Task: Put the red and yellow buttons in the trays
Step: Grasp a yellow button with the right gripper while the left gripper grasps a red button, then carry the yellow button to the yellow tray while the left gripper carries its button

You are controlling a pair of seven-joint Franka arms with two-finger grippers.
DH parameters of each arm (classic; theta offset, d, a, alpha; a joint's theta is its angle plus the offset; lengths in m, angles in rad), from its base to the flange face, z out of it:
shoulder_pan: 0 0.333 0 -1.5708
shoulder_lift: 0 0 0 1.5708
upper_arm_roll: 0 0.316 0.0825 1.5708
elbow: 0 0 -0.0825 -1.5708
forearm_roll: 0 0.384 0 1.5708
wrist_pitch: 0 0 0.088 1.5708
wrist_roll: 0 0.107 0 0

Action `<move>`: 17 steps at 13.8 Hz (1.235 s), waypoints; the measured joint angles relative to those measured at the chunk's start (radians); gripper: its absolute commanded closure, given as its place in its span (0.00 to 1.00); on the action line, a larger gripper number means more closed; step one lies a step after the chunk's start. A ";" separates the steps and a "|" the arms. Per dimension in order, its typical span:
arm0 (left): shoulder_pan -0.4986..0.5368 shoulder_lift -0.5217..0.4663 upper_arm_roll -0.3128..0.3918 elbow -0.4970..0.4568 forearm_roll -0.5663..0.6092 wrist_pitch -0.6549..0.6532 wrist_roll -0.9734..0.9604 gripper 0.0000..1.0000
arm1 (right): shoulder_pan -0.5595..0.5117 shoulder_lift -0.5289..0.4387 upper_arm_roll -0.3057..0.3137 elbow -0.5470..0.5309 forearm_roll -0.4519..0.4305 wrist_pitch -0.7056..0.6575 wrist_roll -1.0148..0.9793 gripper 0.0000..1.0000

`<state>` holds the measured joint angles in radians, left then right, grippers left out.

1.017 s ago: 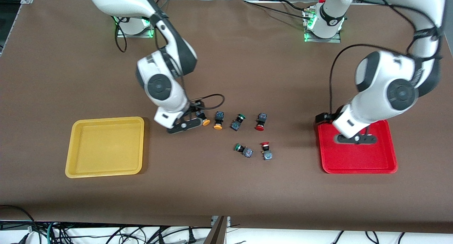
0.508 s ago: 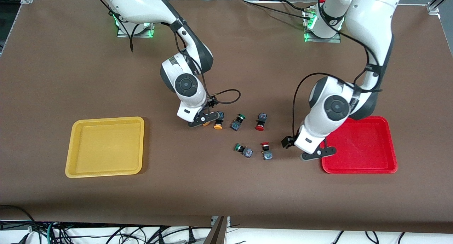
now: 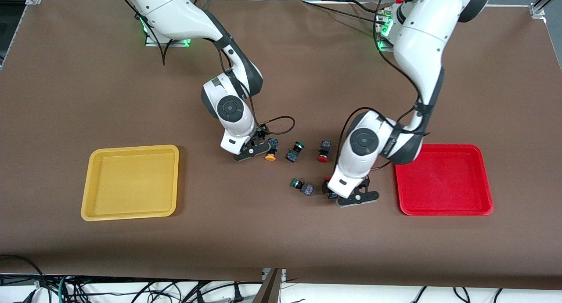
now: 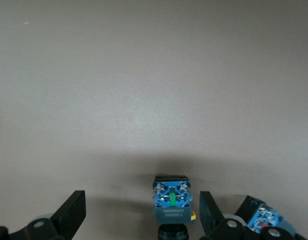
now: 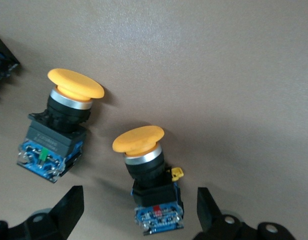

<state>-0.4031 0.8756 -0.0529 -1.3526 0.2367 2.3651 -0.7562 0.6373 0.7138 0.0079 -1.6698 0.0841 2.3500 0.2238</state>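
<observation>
My fingers are beside the yellow button's dark body (image 5: 156,197) in the right wrist view. My right gripper should close on the button now.
Two yellow buttons lie in the row at the table's middle. My right gripper (image 3: 252,151) is open, low over one of them (image 5: 146,165), which sits between its fingers (image 5: 68,207). The other yellow button (image 3: 271,153) lies beside it (image 5: 63,120). One red button (image 3: 323,151) lies in the same row. My left gripper (image 3: 354,197) is open, low over the other red button (image 3: 327,179), whose blue underside (image 4: 171,199) shows between its fingers (image 4: 73,212). The yellow tray (image 3: 130,148) and the red tray (image 3: 443,147) stand empty.
Two green-capped buttons lie among the others, one (image 3: 296,151) in the row and one (image 3: 302,186) close beside the left gripper's red button. The yellow tray is at the right arm's end of the table and the red tray at the left arm's end.
The left gripper moved from over the red tray to the nearer red button. The right gripper moved along the row from beside the yellow tray onto the end yellow button.
</observation>
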 measured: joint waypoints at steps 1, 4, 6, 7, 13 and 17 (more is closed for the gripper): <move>-0.027 0.020 0.015 0.008 0.009 0.001 -0.008 0.00 | 0.001 0.004 0.000 0.000 0.000 0.002 0.000 0.25; -0.075 0.048 0.030 0.014 0.028 0.005 -0.016 0.02 | 0.001 0.005 -0.001 -0.005 0.000 0.002 0.000 0.81; -0.080 0.051 0.034 0.014 0.065 0.005 -0.019 0.65 | 0.000 0.005 -0.004 -0.008 0.000 0.002 0.000 0.95; -0.080 0.052 0.036 0.014 0.080 0.005 -0.019 0.70 | 0.000 0.003 -0.008 -0.007 0.000 0.002 0.000 0.95; -0.080 0.058 0.040 0.015 0.082 0.003 -0.020 0.86 | -0.005 -0.111 -0.214 0.002 -0.003 -0.171 -0.266 0.95; -0.072 -0.002 0.100 0.054 0.082 -0.138 -0.018 0.86 | -0.104 -0.124 -0.382 -0.006 0.002 -0.175 -0.660 0.81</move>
<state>-0.4752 0.8733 0.0470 -1.2989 0.3191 2.2266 -0.7746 0.5333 0.5902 -0.3745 -1.6759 0.0864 2.1752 -0.4367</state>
